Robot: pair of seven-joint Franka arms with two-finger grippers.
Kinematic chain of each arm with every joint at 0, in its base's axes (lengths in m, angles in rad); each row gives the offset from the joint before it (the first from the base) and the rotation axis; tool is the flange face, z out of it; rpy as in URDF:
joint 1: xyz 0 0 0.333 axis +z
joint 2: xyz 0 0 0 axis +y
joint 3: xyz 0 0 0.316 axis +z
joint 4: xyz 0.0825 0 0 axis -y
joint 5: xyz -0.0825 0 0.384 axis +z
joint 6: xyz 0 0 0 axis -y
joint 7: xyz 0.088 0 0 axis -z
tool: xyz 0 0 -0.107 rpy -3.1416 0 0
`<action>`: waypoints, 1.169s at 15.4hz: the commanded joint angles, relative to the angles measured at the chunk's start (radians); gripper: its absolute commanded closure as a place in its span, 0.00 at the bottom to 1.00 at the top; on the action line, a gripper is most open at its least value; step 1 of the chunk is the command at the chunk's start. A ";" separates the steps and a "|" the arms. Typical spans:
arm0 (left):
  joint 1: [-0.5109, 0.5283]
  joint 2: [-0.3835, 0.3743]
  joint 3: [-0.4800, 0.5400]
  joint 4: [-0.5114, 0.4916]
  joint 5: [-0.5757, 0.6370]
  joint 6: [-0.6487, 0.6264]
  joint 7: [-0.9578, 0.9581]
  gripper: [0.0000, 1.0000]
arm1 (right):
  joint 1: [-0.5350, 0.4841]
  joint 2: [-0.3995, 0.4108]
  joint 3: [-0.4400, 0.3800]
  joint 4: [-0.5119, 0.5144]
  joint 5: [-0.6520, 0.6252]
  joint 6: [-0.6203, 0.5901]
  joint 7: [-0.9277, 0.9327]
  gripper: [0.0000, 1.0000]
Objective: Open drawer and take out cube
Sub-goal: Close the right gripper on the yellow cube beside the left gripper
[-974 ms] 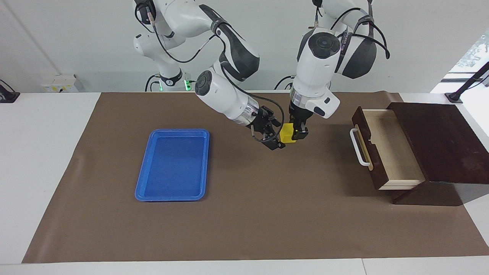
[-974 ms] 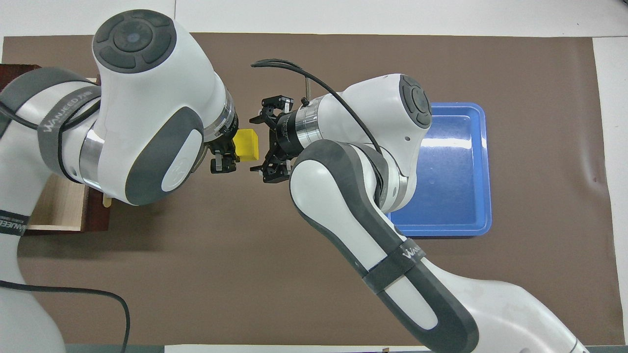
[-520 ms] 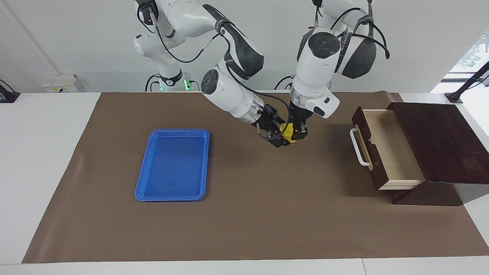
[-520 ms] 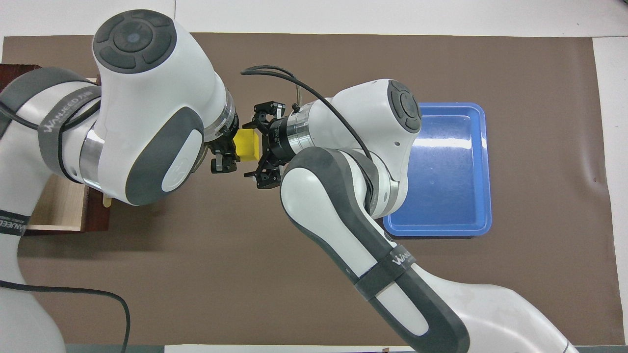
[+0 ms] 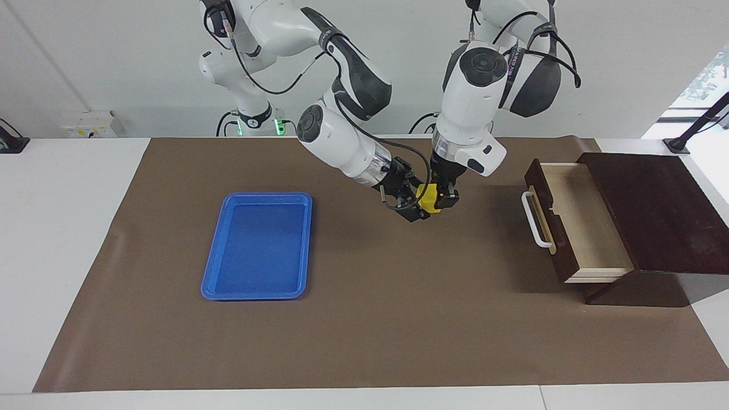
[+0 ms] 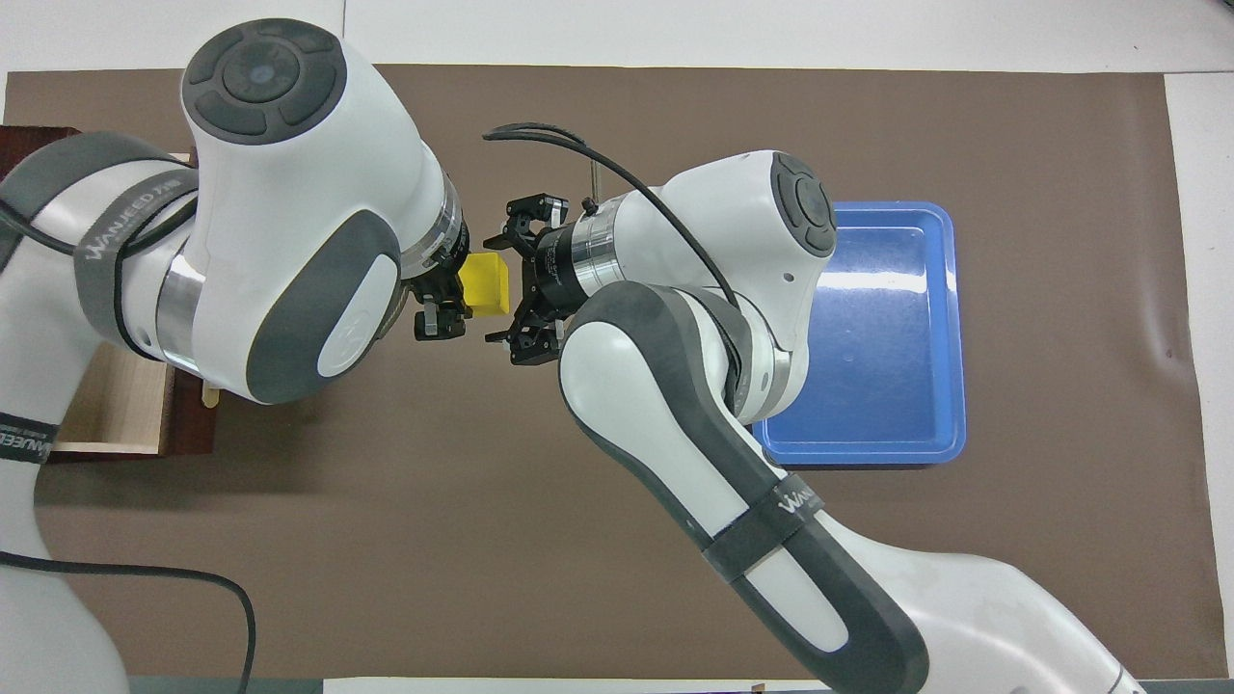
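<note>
My right gripper grabs the cube by its loose end (image 6: 498, 284) next, to take it from my left gripper and bring it to the blue tray (image 6: 881, 347).
The yellow cube (image 5: 428, 198) hangs in the air over the brown mat, between the drawer and the blue tray. My left gripper (image 5: 443, 198) points down and is shut on it; in the overhead view the left gripper (image 6: 451, 291) holds the cube (image 6: 485, 284) by its drawer-side end. My right gripper (image 5: 414, 204) comes in sideways from the tray's side and is open, with its fingers (image 6: 525, 207) spread on either side of the cube's free end. The dark wooden drawer (image 5: 575, 219) stands pulled out, its pale interior empty, its white handle (image 5: 535, 219) toward the grippers.
The drawer's dark wooden box (image 5: 655, 210) stands at the left arm's end of the table. A flat blue tray (image 5: 259, 245) lies empty on the brown mat (image 5: 370, 319) toward the right arm's end. The left arm hides most of the drawer (image 6: 116, 414) from overhead.
My right gripper moved in from the tray's side until its open fingers reached the cube, then eased back slightly. My left gripper and the cube stayed still.
</note>
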 commanded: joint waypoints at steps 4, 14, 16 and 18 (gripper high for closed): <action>-0.015 0.011 0.014 0.025 -0.005 -0.001 -0.011 1.00 | 0.007 0.013 0.003 0.022 -0.056 0.009 0.016 1.00; -0.015 0.011 0.014 0.019 -0.007 0.012 -0.009 1.00 | -0.010 0.016 0.004 0.029 -0.066 0.006 0.040 1.00; -0.015 0.011 0.014 0.018 -0.004 0.016 -0.009 1.00 | -0.010 0.016 0.004 0.029 -0.064 0.008 0.040 1.00; -0.015 0.011 0.014 0.018 -0.004 0.019 -0.006 1.00 | -0.010 0.016 0.004 0.029 -0.064 0.006 0.040 1.00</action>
